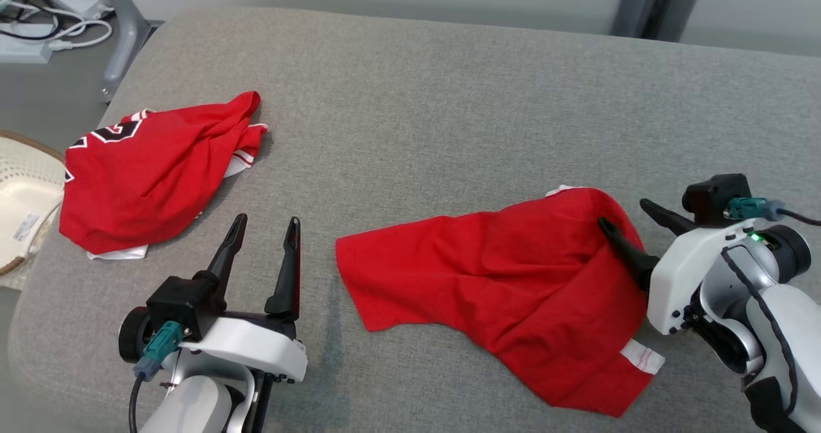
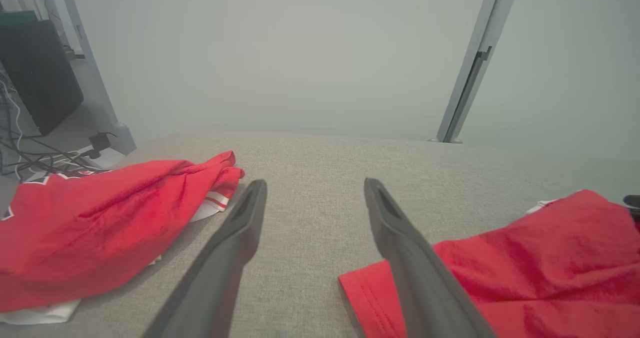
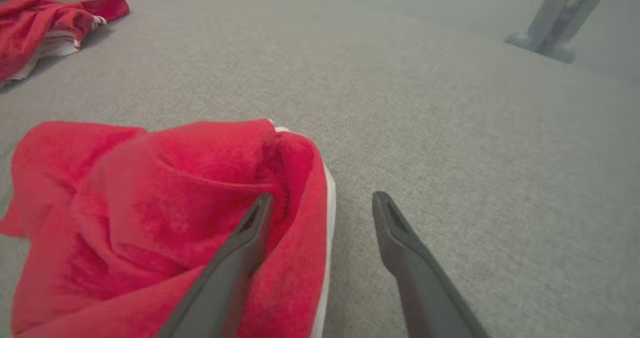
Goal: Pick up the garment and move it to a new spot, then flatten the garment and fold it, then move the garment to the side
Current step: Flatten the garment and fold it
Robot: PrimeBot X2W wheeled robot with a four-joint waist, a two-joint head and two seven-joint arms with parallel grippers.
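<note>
My right gripper will move the crumpled red garment (image 1: 487, 272) to a new spot next, so it will grab the garment by its white-trimmed edge.
A crumpled red garment (image 1: 487, 272) with white trim lies on the grey cushioned surface (image 1: 417, 99), right of centre. My right gripper (image 1: 623, 213) stands open at its right edge. One finger rests over the red cloth (image 3: 165, 188) and the other over bare grey fabric, with nothing pinched between them (image 3: 322, 196). My left gripper (image 1: 268, 219) is open near the front edge, just left of the garment's left hem (image 2: 540, 258), its fingers apart over bare surface (image 2: 315, 183).
A second red garment (image 1: 147, 176) with white and black print is bunched at the far left (image 2: 90, 218) (image 3: 40, 22). A pale woven basket (image 1: 19, 208) sits off the left edge. Cables (image 1: 38, 16) and a metal leg (image 1: 122, 35) are on the floor behind.
</note>
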